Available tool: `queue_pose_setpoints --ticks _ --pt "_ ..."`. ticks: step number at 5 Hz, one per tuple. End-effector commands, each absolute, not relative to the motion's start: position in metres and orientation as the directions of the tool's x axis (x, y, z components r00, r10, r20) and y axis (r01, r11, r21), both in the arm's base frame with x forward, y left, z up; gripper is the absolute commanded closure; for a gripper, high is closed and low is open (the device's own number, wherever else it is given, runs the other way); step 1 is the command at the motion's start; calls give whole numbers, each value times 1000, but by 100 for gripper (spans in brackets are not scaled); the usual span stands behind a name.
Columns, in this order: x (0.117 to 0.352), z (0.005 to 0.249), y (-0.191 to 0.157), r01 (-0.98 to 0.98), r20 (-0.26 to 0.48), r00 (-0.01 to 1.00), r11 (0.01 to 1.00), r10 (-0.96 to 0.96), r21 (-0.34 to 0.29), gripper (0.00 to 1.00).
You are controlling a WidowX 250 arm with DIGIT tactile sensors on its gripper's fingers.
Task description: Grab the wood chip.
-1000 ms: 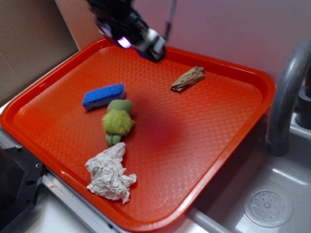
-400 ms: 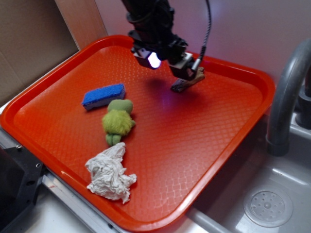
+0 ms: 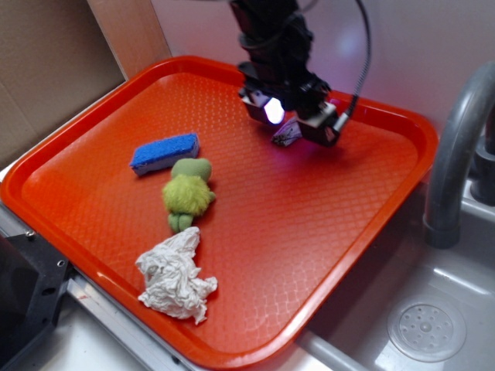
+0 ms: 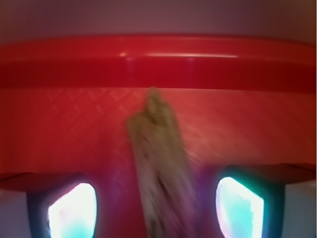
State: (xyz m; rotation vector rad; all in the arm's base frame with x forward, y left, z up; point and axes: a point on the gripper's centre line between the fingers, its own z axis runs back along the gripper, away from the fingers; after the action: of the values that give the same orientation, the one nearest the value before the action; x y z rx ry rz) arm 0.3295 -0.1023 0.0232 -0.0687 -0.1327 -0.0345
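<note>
The wood chip is between my glowing fingers, which are low over the red tray. My gripper would hold the chip if it closed now, so it should close.
The wood chip is a rough grey-brown piece lying at the back of the red tray. My gripper hangs right over it and hides most of it in the exterior view. In the wrist view the wood chip lies lengthwise between the two glowing fingertips, pointing at the tray's far rim. My gripper is open, with a gap on each side of the chip.
A blue sponge, a green plush toy and crumpled white paper lie on the tray's left half. A grey faucet and sink are to the right. Cardboard stands at the back left.
My gripper has moved from the tray's back left to the right and down, and is now over the wood chip. The chip has not moved.
</note>
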Motion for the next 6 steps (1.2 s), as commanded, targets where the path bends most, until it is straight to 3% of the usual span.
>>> queue_pose_setpoints --ticks 1,3,4,5,6 --pt "339 40 -101 41 180 983 994 -22 -102 100" --pt "335 40 -99 55 175 984 993 -36 -104 100" --pt "327 47 -98 109 174 980 993 -98 -54 100" --pt "303 97 -82 113 200 974 993 -107 -23 100" --pt "281 146 -55 62 234 971 996 -45 -67 100"
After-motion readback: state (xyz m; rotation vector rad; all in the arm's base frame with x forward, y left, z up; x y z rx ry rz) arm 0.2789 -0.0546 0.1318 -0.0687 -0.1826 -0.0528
